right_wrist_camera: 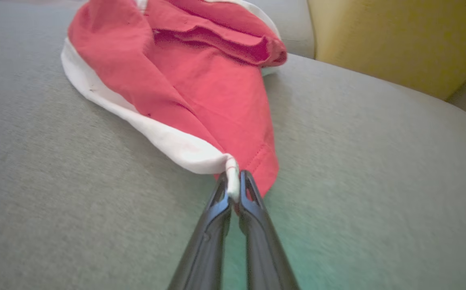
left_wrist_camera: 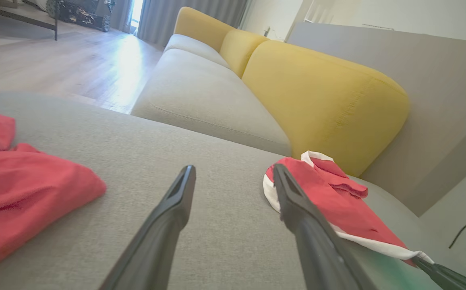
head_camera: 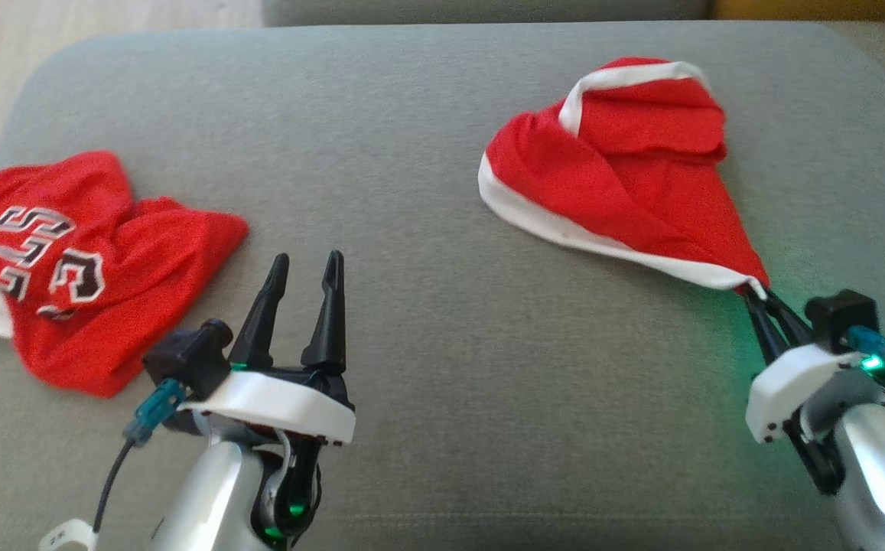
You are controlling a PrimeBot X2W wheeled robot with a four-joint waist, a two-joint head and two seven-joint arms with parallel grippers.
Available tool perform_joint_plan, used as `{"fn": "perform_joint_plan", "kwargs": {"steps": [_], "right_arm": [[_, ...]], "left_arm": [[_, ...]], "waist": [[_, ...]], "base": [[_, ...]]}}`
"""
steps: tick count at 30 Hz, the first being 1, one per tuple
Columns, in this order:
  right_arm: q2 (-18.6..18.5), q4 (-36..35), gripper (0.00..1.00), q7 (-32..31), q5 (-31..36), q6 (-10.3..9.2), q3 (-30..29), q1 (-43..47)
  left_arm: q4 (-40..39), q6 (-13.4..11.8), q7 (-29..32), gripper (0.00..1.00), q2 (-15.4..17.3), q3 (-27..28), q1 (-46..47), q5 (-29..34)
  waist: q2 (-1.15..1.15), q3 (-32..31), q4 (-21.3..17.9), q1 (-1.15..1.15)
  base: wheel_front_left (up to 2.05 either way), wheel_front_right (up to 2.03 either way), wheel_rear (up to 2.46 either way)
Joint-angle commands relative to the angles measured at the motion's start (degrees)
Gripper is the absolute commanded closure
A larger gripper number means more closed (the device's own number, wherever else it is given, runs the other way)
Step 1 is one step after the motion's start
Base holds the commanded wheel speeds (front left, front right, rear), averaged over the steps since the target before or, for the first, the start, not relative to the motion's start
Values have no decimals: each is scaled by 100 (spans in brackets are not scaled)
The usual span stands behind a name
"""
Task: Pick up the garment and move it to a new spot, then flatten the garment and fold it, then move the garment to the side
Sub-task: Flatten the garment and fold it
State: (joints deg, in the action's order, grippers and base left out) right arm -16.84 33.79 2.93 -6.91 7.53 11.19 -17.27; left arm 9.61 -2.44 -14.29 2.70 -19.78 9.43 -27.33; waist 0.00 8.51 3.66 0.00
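Note:
I next need to stretch the red garment's white side stripe flat for folding, so my left gripper needs to grab it by its bunched ribbed corner.
A red garment with a white hem lies crumpled on the right of the grey cushion. My right gripper is shut on the near corner of its white hem, pulled to a point. The right wrist view shows the same pinch, the right gripper closed on the garment. My left gripper stands open at the lower left, holding nothing. In the left wrist view the left gripper points across the cushion with the garment to its right.
A second red garment with black, white-edged lettering lies bunched at the cushion's left edge, close to the left gripper. A yellow backrest rises behind the cushion. Wooden floor lies beyond the far left edge.

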Motion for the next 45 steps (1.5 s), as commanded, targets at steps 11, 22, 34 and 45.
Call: {"fn": "perform_joint_plan", "kwargs": {"steps": [11, 22, 34, 45], "right_arm": [[-42, -1207, 100, -903, -10, -4, -370, 656], [727, -1377, 100, -1363, 881, -4, -1583, 608], [1066, -1283, 100, -1184, 1064, -4, -1633, 266], [1100, -1170, 100, -1067, 1028, -4, -1514, 59]], "left_arm": [[252, 231, -71, 0, 18, -101, 413, 218], [942, 545, -71, 0, 18, -633, 1297, 503], [2002, 937, -71, 0, 20, -1667, 2230, 833], [3283, 984, -71, 0, 21, -2165, 2957, 1093]], "waist": [[0, 121, -833, 0], [0, 670, -1470, 0], [0, 988, -1765, 0], [0, 1076, -1893, 0]], "base": [[0, 0, 0], [0, 0, 0], [0, 0, 0], [0, 0, 0]]}}
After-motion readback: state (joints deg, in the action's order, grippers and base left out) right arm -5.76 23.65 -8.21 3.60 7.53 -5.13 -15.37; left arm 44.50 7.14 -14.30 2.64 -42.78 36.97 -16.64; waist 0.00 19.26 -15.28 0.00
